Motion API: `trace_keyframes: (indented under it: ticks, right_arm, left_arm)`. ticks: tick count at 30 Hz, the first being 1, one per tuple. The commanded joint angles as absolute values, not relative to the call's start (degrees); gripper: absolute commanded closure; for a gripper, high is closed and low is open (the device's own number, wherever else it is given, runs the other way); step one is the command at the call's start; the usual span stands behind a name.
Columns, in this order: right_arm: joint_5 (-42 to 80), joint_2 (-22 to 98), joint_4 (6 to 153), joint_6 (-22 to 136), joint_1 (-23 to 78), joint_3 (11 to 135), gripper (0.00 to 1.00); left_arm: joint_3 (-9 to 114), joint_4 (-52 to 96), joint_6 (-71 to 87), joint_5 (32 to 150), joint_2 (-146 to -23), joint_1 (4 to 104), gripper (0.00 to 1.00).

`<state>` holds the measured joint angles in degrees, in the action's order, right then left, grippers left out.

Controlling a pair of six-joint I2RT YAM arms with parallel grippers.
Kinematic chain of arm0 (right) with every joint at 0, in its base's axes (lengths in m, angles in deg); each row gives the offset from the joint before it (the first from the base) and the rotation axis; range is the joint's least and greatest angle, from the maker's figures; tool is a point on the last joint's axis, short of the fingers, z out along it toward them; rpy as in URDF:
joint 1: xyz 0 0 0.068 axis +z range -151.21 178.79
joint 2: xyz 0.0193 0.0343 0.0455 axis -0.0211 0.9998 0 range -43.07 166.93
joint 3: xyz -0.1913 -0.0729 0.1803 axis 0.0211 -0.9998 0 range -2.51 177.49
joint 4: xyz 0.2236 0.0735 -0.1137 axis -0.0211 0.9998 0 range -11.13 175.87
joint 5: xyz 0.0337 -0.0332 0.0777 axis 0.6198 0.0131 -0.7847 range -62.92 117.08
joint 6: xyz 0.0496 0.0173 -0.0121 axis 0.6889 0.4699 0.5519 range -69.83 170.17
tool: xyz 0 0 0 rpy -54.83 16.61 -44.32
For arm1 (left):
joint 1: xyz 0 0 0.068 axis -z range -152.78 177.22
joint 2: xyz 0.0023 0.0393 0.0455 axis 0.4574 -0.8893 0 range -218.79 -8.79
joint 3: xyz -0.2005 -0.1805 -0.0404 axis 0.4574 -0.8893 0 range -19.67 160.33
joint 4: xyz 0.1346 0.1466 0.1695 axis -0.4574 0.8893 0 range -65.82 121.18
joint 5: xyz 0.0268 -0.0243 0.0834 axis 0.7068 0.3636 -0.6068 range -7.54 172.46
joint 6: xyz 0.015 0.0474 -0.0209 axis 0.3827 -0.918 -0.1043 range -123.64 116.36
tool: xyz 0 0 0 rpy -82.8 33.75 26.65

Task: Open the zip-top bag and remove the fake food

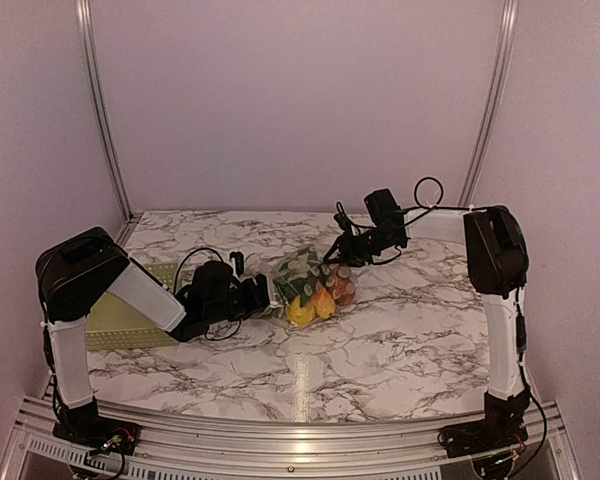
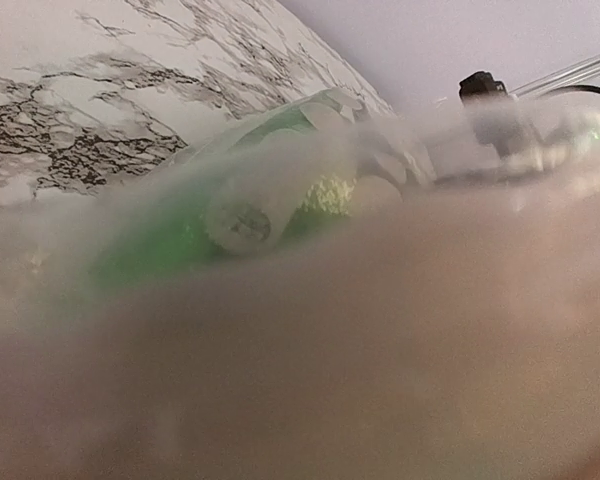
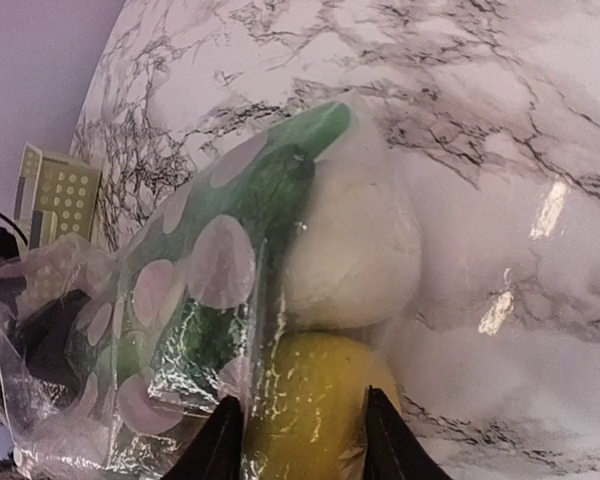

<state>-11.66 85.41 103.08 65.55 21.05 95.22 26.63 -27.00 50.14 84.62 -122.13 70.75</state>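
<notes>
My left gripper grabs the green leafy piece by its leaves next, at the bag's basket-side edge, to pull the piece out.
The zip-top bag lies crinkled mid-table with the fake food inside: yellow and orange pieces and a green leafy one. My left gripper is at the bag's left edge. The left wrist view is fogged by plastic pressed close to the lens, so those jaws are hidden. My right gripper is at the bag's far right corner. In the right wrist view the right gripper has its fingertips apart, astride a yellow piece under the film. Whether they press it I cannot tell. A white piece and the green leafy one lie beyond.
A pale green perforated basket sits at the left under my left arm, and shows again as the basket in the right wrist view. The marble tabletop is ringed by pale walls at the back and sides.
</notes>
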Motion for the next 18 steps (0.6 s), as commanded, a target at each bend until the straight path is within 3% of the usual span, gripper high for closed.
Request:
trace_keyframes:
  ticks: [1,4,6,9,12,18]
  right_arm:
    - [-13.85,86.13,101.92,66.07,20.86,95.87,0.78]
    - [-15.26,84.16,99.72,67.19,20.87,92.88,0.91]
    - [-14.81,82.56,99.33,67.23,20.85,91.59,0.98]
    - [-13.31,80.51,99.00,67.20,20.55,89.86,1.00]
    - [-11.82,78.67,98.10,67.95,19.35,87.66,1.00]
    - [-10.37,76.28,95.84,69.26,16.58,82.89,1.00]
  left_arm:
    - [28.59,-27.47,50.33,87.71,-124.34,70.00,0.30]
    - [28.95,-28.89,50.21,87.95,-124.20,69.40,0.45]
    - [29.12,-28.92,49.79,87.77,-123.40,69.04,0.61]
    - [28.90,-27.82,48.84,88.16,-121.09,68.73,0.83]
    - [28.60,-24.35,47.43,88.35,-117.67,68.55,0.97]
    - [27.77,-14.80,43.48,88.83,-109.45,68.45,1.00]
